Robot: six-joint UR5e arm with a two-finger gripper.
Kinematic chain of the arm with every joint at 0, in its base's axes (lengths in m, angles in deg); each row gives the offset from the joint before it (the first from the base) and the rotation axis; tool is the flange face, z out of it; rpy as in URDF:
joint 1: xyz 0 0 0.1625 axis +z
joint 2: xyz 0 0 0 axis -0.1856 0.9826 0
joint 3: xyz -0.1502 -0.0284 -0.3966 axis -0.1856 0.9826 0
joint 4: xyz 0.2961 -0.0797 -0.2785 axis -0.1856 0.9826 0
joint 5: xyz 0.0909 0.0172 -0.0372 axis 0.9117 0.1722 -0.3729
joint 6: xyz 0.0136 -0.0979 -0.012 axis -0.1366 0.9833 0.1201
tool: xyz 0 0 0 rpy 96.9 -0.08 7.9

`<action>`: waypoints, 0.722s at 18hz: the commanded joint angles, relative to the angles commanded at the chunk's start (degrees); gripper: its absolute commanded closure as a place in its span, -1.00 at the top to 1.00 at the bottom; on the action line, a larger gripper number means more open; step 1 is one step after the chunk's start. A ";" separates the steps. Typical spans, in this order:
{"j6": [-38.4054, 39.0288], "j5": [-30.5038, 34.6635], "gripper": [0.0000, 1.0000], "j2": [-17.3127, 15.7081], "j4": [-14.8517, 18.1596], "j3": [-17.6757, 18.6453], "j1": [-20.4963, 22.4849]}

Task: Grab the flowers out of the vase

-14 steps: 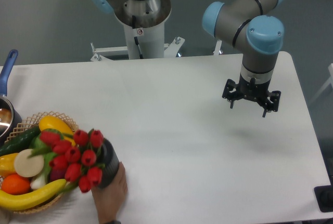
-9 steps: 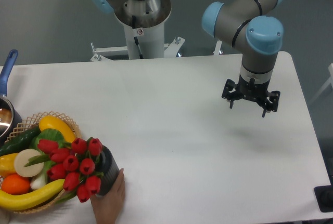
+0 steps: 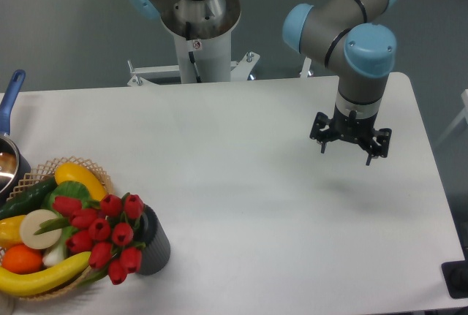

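Observation:
My gripper grabs the red flowers by their base (image 3: 137, 224) next, to lift them out of the dark vase (image 3: 156, 248).
The flowers (image 3: 101, 231), a bunch of small red tulip buds with green stems, lean left out of the vase (image 3: 153, 243), a short dark ribbed cylinder near the table's front left. The buds hang over the edge of the wicker basket. My gripper (image 3: 350, 144) hangs above the table at the right, far from the vase, pointing down. Its fingers stand apart and hold nothing.
A wicker basket (image 3: 89, 167) with a yellow squash, bananas, an orange and other produce stands at the front left, touching the flowers. A blue-handled pot (image 3: 9, 112) sits at the left edge. The robot's base column (image 3: 196, 30) rises behind the table.
A person's hand that held the vase from the front has withdrawn out of view. The vase and flowers now stand alone. My gripper has barely shifted left.

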 joint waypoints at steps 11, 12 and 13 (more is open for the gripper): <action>-0.08 -22.68 1.00 -3.43 -5.31 2.22 -8.16; -0.08 -23.03 1.00 -3.43 -5.40 2.22 -9.39; 0.00 -23.99 1.00 -3.43 -5.49 2.22 -10.36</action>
